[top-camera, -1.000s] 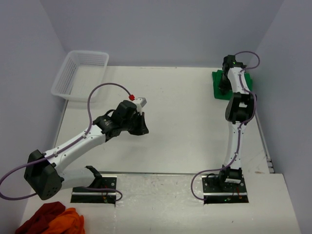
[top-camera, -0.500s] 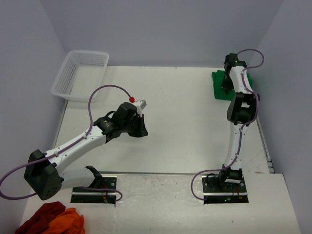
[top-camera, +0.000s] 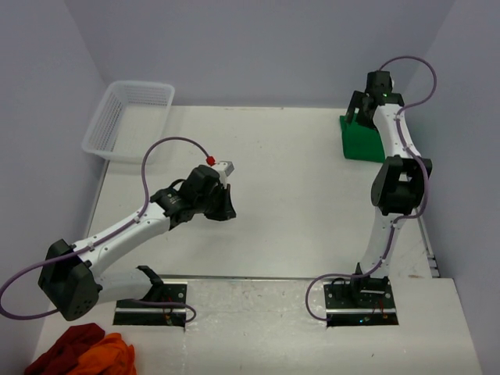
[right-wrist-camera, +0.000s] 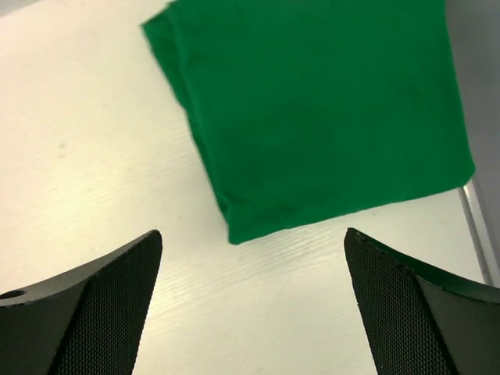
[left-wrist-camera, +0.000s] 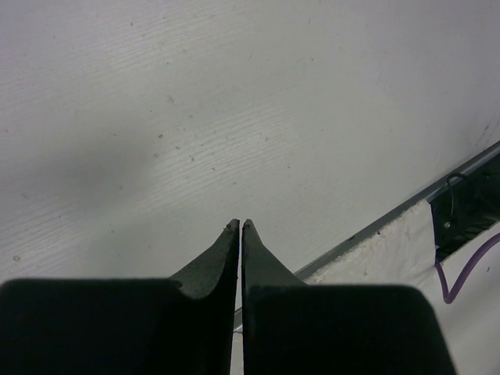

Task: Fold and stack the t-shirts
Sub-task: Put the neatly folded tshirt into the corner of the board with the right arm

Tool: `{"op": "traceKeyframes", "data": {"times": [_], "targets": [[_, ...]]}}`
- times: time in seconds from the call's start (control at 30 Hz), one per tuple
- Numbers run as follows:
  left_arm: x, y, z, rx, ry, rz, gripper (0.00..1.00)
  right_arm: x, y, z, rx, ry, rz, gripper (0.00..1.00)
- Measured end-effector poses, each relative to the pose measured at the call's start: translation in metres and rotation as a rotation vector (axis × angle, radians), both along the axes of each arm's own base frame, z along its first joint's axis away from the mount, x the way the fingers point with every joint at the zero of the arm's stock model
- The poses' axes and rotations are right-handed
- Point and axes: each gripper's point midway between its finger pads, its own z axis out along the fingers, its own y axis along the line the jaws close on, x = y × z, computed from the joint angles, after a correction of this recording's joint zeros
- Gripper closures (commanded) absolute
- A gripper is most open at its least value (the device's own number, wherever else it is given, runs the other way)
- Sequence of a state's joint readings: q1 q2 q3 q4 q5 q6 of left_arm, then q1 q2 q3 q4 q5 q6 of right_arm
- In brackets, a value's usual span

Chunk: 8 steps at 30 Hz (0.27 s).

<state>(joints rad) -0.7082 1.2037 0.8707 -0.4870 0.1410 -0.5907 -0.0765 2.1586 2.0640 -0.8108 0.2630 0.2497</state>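
Note:
My left gripper's fingers are closed over the empty white table, and there is no t-shirt (top-camera: 361,141) under them. The gripper would come up empty if I lifted it now.
The green t-shirt (top-camera: 361,141) lies folded into a small rectangle at the table's far right; in the right wrist view the t-shirt (right-wrist-camera: 312,109) fills the upper part, flat on the table. My right gripper (top-camera: 355,111) hangs above the shirt's far edge, open, with nothing between its fingers. From the wrist the right gripper (right-wrist-camera: 252,233) shows wide-apart fingertips (right-wrist-camera: 141,266) over bare table just off the shirt's corner. My left gripper (top-camera: 227,209) is shut and empty over the middle-left of the table; in its own view the left gripper (left-wrist-camera: 238,225) has its jaws pressed together.
A white mesh basket (top-camera: 129,117) stands at the far left corner. A dark red and orange heap of cloth (top-camera: 82,353) lies by the left arm's base. A metal rail (left-wrist-camera: 391,219) marks the table's near edge.
My right gripper has opened, let go of the folded green shirt and risen away toward the far wall. The left arm has barely moved.

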Motion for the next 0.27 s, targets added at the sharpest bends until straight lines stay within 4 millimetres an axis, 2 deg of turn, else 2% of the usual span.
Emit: {"op": "traceKeyframes", "data": {"times": [0.1,0.13,0.27], "targets": [[0.003,0.003,-0.001,0.015,-0.014,0.014,0.73,0.005,0.020,0.020,0.014,-0.074,0.057,0.01],[0.005,0.004,-0.001,0.020,-0.019,0.018,0.61,0.004,0.027,0.023,0.021,-0.086,0.077,0.01],[0.009,0.008,-0.001,0.031,-0.042,0.045,0.48,-0.010,0.059,0.029,0.061,-0.113,0.162,0.01]]}}
